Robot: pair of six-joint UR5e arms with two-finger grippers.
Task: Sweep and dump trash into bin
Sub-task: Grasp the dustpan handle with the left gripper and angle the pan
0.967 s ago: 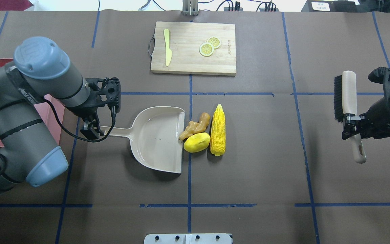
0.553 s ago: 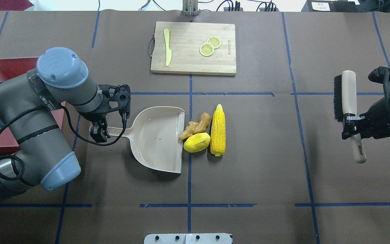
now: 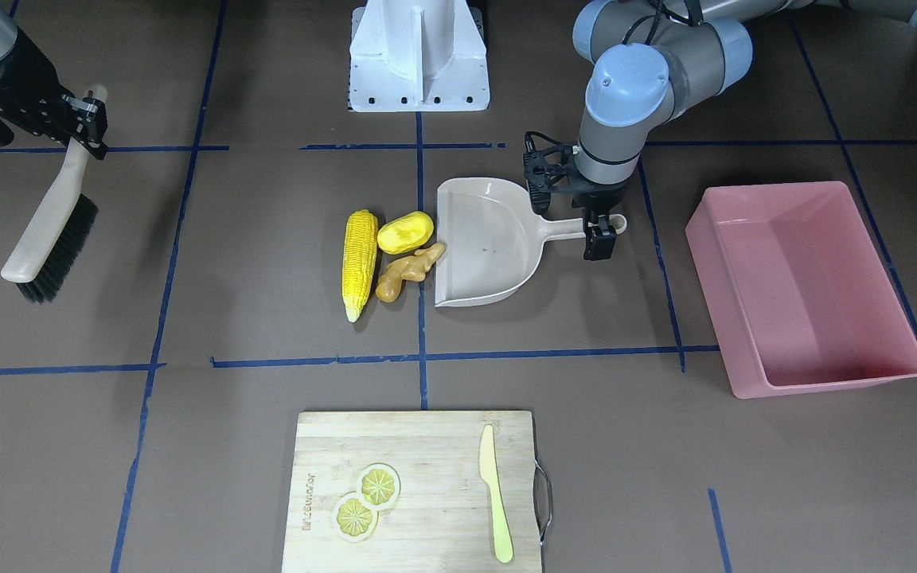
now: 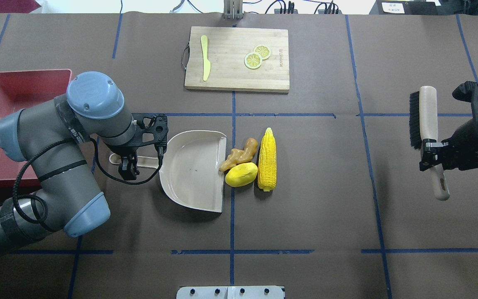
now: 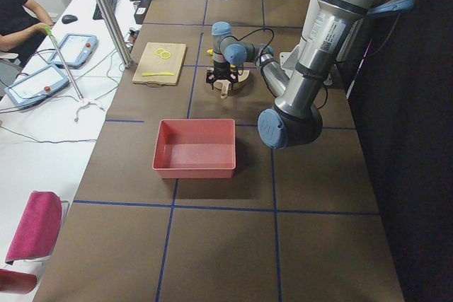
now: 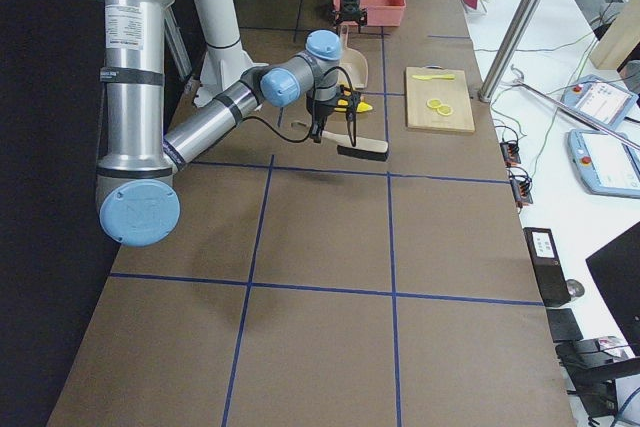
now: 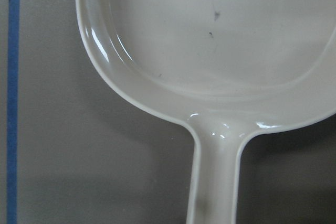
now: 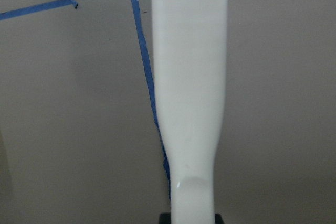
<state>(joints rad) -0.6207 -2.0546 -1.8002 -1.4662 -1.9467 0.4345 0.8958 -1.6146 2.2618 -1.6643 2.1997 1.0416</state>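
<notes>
Next, my left gripper grabs the dustpan by its handle (image 3: 565,229), and this leaves the dustpan's wide pan (image 3: 484,243) free to catch trash.
The trash lies mid-table in a tight row: a long corn cob (image 4: 267,160), a yellow potato-like lump (image 4: 241,174) and a tan ginger root (image 4: 239,154), right at the open lip of a beige dustpan (image 4: 193,170). My left gripper (image 4: 128,164) is open and straddles the dustpan's handle, which the left wrist view shows from close above (image 7: 215,182). My right gripper (image 4: 430,160) is shut on the pale handle of a black-bristled brush (image 4: 425,116), held at the far right, well away from the trash. The pink bin (image 4: 10,91) stands on the left part of the table, behind my left arm.
A wooden cutting board (image 4: 237,58) at the back centre carries a pale yellow knife (image 4: 205,58) and two lemon slices (image 4: 257,57). In the front-facing view the bin's wall (image 3: 825,380) is to the right of the dustpan (image 3: 490,247), with brown table between them.
My left arm has moved mostly down, lowering the gripper over the dustpan handle. The dustpan, the trash and my right arm with the brush have not moved.
</notes>
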